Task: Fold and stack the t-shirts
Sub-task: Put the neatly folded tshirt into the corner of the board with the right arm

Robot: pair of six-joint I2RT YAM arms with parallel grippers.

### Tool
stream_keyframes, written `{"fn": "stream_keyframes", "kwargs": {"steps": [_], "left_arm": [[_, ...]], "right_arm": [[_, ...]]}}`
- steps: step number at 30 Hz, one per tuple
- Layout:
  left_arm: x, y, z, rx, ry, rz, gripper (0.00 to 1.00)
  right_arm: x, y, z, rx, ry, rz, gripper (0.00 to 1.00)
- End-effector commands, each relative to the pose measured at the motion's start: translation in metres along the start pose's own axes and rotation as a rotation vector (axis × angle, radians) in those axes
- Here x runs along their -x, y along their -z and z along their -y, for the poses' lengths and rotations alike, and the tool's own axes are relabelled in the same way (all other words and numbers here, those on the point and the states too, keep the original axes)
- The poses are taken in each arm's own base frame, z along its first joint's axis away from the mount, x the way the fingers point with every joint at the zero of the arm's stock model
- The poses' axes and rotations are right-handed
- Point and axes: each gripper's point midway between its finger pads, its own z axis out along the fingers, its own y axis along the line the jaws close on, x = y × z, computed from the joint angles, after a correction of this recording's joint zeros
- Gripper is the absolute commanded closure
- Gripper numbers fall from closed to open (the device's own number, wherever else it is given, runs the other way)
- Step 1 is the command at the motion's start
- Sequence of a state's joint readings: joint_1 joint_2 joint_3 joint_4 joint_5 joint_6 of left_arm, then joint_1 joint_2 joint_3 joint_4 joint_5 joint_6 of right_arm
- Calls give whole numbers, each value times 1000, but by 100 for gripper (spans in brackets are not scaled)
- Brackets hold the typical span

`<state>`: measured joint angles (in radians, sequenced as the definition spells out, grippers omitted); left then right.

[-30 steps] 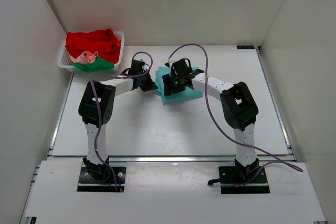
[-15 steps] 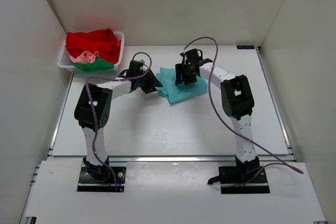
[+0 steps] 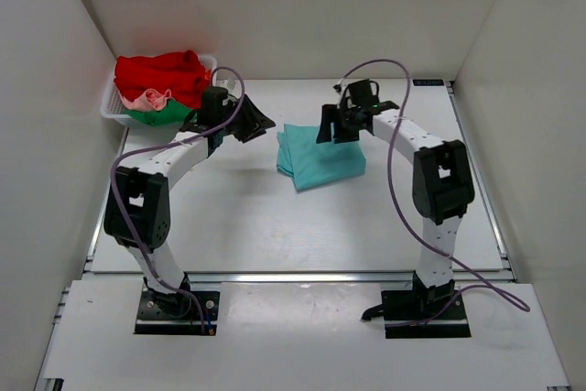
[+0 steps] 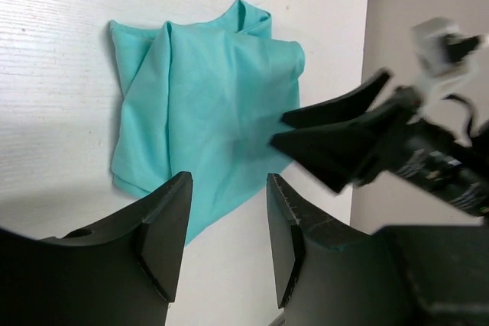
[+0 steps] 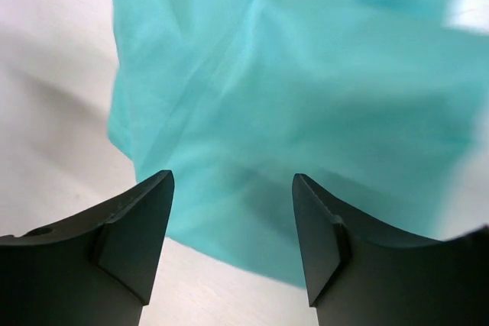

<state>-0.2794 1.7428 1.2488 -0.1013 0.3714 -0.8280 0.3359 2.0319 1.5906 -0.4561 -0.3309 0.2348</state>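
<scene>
My right gripper grabs the t-shirt's edge on the right gripper's side next, layers together, to drag the teal t-shirt still folded toward the far right corner of the table.
The teal t-shirt (image 3: 321, 156) lies folded in a rough rectangle on the table, with nothing holding it. It shows in the left wrist view (image 4: 206, 104) and the right wrist view (image 5: 290, 89). My left gripper (image 3: 262, 123) is open and empty, in the air to the shirt's left (image 4: 228, 227). My right gripper (image 3: 331, 130) is open and empty, just above the shirt's far edge (image 5: 233, 227). The red shirt (image 3: 163, 71), the pale pink shirt (image 3: 151, 98) and the green shirt (image 3: 165, 114) are piled in the white basket (image 3: 109, 109) at the back left.
White walls enclose the table on the left, back and right. The right arm's gripper (image 4: 344, 139) shows in the left wrist view, beyond the teal shirt. My left arm reaches close past the basket's right end.
Both grippers have drawn back from the teal shirt: the left one almost straight up, the right one back and right. The shirt now lies flatter and free on the table.
</scene>
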Motion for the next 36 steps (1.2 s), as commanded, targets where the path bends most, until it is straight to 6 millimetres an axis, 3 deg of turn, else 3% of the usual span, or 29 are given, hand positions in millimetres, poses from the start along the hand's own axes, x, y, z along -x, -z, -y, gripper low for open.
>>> {"fn": "stream_keyframes", "kwargs": {"steps": [1, 4, 5, 9, 11, 17, 21, 23, 24, 25, 28, 30, 33, 36], "left_arm": [[-8, 21, 7, -28, -22, -19, 46], [-17, 29, 0, -23, -17, -36, 46], [-17, 33, -1, -17, -25, -28, 45], [-23, 39, -8, -3, -29, -30, 45], [-21, 45, -8, -4, -27, -25, 47], [-26, 55, -11, 3, -37, -24, 47], [-27, 66, -14, 9, -38, -16, 48], [-29, 69, -17, 17, -35, -19, 47], [-26, 73, -16, 17, -38, -9, 47], [-27, 76, -16, 17, -52, -7, 47], [-27, 79, -14, 16, -62, -6, 47], [-28, 79, -18, 25, -64, -12, 47], [-33, 80, -22, 29, -68, -23, 49], [-36, 81, -24, 33, -68, -33, 49]], "right_arm": [[50, 58, 26, 0, -41, 184, 39], [31, 67, 69, -24, -137, 152, 37], [16, 64, 76, -19, -166, 115, 37], [-13, 56, 97, 8, -225, 53, 36], [-25, 45, 94, 47, -239, 14, 34], [-48, -2, 48, 187, -245, -106, 31], [-52, -27, 34, 205, -273, -146, 31], [-56, -34, 26, 227, -287, -169, 43], [-58, -36, 28, 222, -298, -176, 65], [-61, -39, 28, 227, -311, -190, 99], [-54, -37, 51, 118, -312, -186, 100], [-54, -26, 88, -78, -269, -193, 100], [-26, -2, 130, -266, -210, -140, 100], [-16, 25, 179, -429, -200, -128, 100]]}}
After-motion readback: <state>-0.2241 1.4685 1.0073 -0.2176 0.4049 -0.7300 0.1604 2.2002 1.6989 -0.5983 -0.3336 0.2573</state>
